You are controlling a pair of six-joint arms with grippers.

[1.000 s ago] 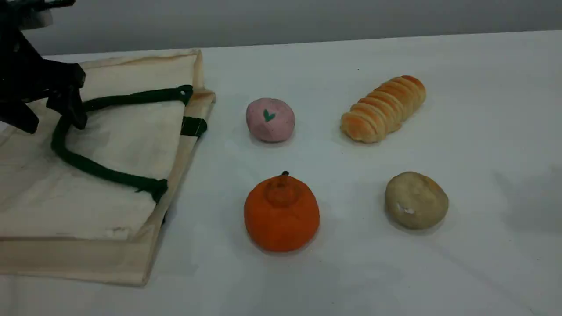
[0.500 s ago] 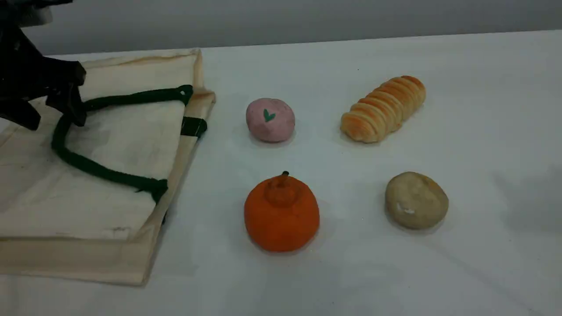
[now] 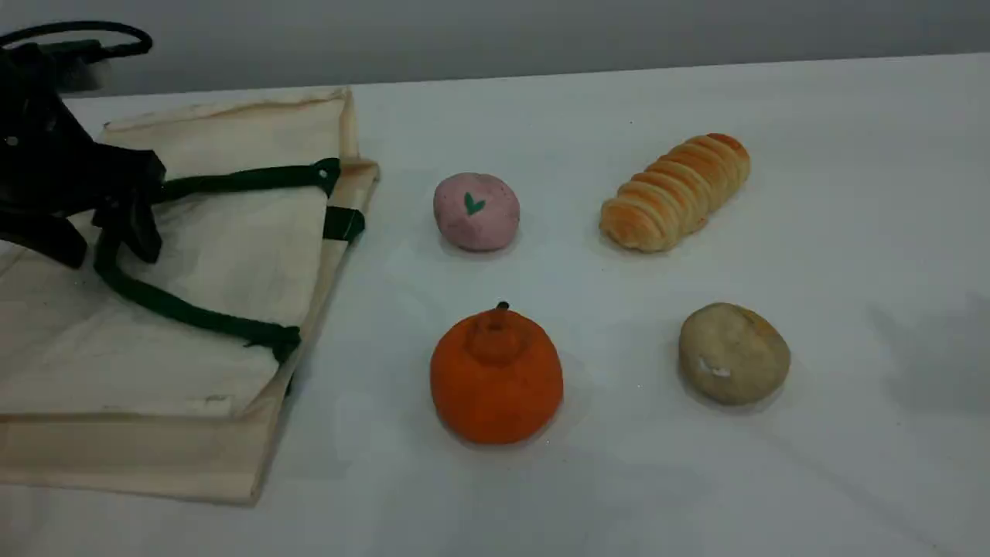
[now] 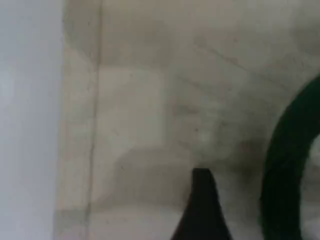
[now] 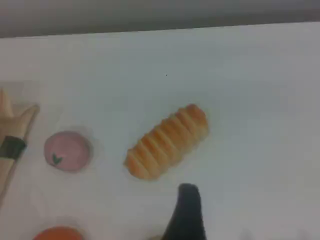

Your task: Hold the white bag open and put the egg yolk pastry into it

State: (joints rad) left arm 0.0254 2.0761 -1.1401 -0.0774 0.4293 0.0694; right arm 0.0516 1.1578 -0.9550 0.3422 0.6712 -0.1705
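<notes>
The robot's left gripper needs to take the white bag by the raised bend of its dark green rope handle next, because the bag's canvas [image 3: 232, 251] is lying flat on the tabletop.
The white bag [image 3: 209, 255] lies flat at the table's left, its dark green rope handle [image 3: 186, 312] looped across the top face. My left gripper [image 3: 104, 236] hovers over the loop's far-left bend, black fingers apart on either side of the rope, open. In the left wrist view one fingertip [image 4: 202, 210] is low over the canvas [image 4: 150, 100], with the handle [image 4: 287, 165] just to its right. The egg yolk pastry [image 3: 733, 353], a beige lump with a white fleck, sits at the front right. The right arm is absent from the scene view; its fingertip [image 5: 186, 212] holds nothing.
A pink ball with a green mark [image 3: 476, 210] and a ridged golden bread roll [image 3: 677, 192] lie behind an orange fruit-shaped piece [image 3: 496, 375]. The right wrist view shows the roll [image 5: 166, 141], the pink ball [image 5: 67, 151] and the bag's corner [image 5: 15, 131].
My left gripper has shifted slightly right and down over the handle's bend, with its fingers drawing a little closer. The upper strand of rope has straightened. The foods have not moved.
</notes>
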